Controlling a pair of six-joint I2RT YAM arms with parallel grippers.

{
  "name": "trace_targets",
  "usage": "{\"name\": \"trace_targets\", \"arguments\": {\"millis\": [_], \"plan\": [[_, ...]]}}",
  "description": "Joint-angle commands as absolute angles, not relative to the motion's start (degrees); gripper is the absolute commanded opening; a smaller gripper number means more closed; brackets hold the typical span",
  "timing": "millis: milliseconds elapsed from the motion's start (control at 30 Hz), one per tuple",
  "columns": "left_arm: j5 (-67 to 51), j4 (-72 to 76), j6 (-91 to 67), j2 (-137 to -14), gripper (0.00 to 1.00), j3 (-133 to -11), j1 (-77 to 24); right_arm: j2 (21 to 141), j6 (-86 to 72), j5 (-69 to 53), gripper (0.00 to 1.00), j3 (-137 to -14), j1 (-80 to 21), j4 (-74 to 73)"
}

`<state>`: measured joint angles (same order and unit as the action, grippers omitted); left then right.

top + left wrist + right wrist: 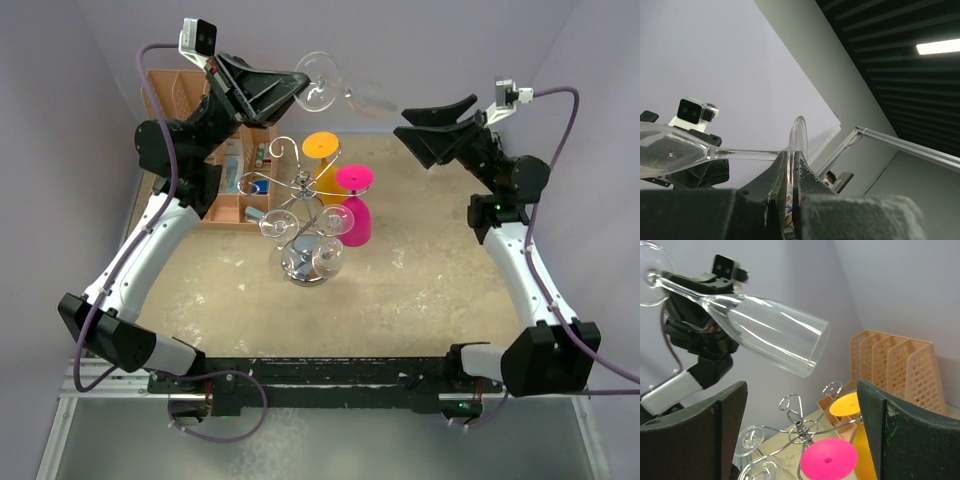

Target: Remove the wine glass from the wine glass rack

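Observation:
I will next grab the clear wine glass by the rim of its bowl (391, 106) (818, 350) with my right gripper. The foot stays free to set the glass upright.
A clear wine glass (350, 95) is held sideways, high above the silver wire rack (300, 190). My left gripper (300, 85) is shut on its round foot (799, 135); the stem (745, 152) runs right to the bowl. My right gripper (425, 128) is open and empty, just right of the bowl's mouth. In the right wrist view the glass (765, 332) lies above and between the open fingers (905, 435), not touching them, with the rack (805, 427) below.
On the rack hang a pink glass (355, 205), a yellow glass (322, 150) and clear glasses (315, 255) above the chrome base. An orange slotted organizer (240, 170) stands behind and left of the rack, by the back wall.

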<state>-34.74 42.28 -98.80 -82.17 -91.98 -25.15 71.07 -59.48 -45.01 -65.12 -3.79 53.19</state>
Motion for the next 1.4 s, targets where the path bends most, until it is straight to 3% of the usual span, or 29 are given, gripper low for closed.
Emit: {"name": "trace_targets", "arguments": {"millis": [0,267,767,1267,1300,1367], "plan": [[-34.15,51.21,-103.73,-80.4,0.0,-90.41,-25.5,72.96,-74.64,-50.73,0.92,-67.03,-3.69,78.38],[-33.95,57.44,-108.36,-80.66,0.0,-88.31,-25.75,78.19,-91.86,-50.36,0.86,-66.45,-5.0,100.44],[-31.66,67.21,-116.14,-81.41,0.0,-84.18,-26.93,76.11,-95.72,-45.25,0.64,-67.94,-9.01,104.99],[-30.79,67.56,-116.5,-81.34,0.01,-81.76,-27.78,69.02,-92.79,-36.12,0.05,-63.52,-10.02,106.5],[-30.84,67.65,-116.2,-81.26,0.06,-81.45,-27.77,68.54,-92.51,-35.47,0.02,-63.05,-10.02,106.89],[-30.69,67.71,-115.52,-80.98,0.25,-80.71,-27.77,67.5,-92.01,-33.86,0.0,-61.82,-10.02,107.86]]}}
